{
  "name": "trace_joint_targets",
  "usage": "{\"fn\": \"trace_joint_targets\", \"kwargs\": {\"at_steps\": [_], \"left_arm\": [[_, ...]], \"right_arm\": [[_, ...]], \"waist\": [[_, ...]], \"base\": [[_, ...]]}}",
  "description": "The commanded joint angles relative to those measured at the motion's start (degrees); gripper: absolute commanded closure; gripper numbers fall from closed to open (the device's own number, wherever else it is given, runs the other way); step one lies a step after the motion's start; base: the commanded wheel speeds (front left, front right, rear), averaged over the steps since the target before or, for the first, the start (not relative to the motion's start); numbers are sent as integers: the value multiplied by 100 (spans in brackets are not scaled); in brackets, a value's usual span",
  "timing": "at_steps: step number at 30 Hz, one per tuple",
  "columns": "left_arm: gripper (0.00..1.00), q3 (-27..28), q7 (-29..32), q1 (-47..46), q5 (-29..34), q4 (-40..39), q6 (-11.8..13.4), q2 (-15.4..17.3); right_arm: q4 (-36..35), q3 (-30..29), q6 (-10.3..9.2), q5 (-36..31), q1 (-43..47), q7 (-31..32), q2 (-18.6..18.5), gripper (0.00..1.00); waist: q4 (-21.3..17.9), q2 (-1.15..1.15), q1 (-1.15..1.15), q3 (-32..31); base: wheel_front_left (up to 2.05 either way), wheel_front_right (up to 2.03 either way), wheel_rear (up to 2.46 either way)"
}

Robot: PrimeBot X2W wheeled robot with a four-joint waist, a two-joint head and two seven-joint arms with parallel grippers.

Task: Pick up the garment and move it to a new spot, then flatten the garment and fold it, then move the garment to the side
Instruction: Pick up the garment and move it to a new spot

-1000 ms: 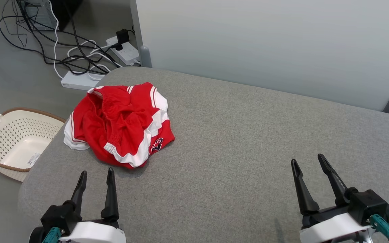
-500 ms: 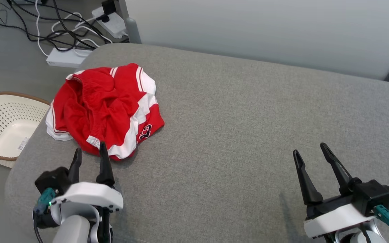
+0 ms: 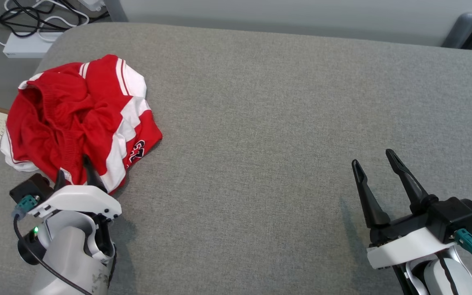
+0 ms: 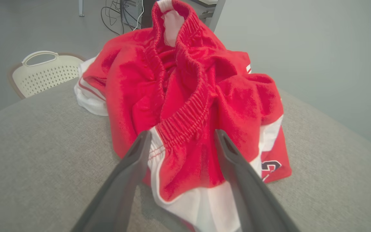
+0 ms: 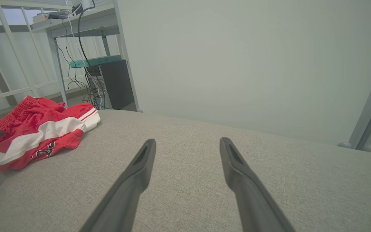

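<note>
My left gripper grabs the garment's ribbed waistband (image 4: 183, 127) next, a raised fold above the slack heap.
The garment (image 3: 76, 119) is a crumpled pair of red shorts with white side panels and a dark number print, lying in a heap at the left end of the grey padded table (image 3: 260, 123). My left gripper (image 3: 73, 172) is open at the heap's near edge. In the left wrist view its fingertips (image 4: 147, 137) stand on either side of a ridge of the garment (image 4: 188, 96), its ribbed waistband. My right gripper (image 3: 372, 159) hangs open over bare table at the right, holding nothing. From the right wrist view the right gripper (image 5: 188, 141) points across the table, with the garment (image 5: 37, 132) far to the left.
A cream perforated basket (image 4: 40, 72) sits on the floor beyond the table's left edge. A white power strip (image 3: 27, 43) with tangled cables lies on the floor behind it. A desk with a computer tower (image 5: 114, 83) and a grey wall stand behind the table.
The head camera has tilted down, shifting the whole picture. My left gripper has moved forward from short of the garment to its near edge, still open. The right gripper has hardly moved.
</note>
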Motion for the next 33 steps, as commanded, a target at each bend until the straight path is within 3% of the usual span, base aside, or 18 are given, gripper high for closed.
{"fn": "trace_joint_targets", "kwargs": {"at_steps": [1, 7, 8, 9, 14, 23, 33], "left_arm": [[0, 214, -59, -271, 88, -3, 75, 259], [0, 428, -59, -670, 283, 387, 161, 317], [18, 453, -59, -699, 324, 397, 148, 315], [100, 481, -59, -716, 377, 366, 133, 314], [100, 541, -59, -673, 719, 0, 96, 307], [100, 769, -59, -146, 1286, -1727, -140, 128], [100, 366, -59, -31, 1206, -2969, -315, 91]], "right_arm": [[-164, 127, 8, 35, -180, -77, -63, 0], [-176, 156, 8, 46, -362, -77, -140, 0], [-172, 156, 8, 48, -383, -77, -149, 0], [-165, 157, 8, 51, -400, -77, -156, 0], [-120, 150, 8, 60, -436, -77, -158, 0], [-24, 146, 8, 85, -354, -77, 3, 0], [10, 38, 8, 87, -129, -77, 198, 0]], "waist": [[-106, 0, 0, 148], [-177, 0, 0, 437], [-179, 0, 0, 452], [-183, 0, 0, 462], [-195, 0, 0, 424], [-251, 0, 0, 59], [-534, 0, 0, -519]], "base": [[0, 0, 0], [0, 0, 0], [0, 0, 0], [0, 0, 0], [0, 0, 0], [0, 0, 0], [0, 0, 0]]}}
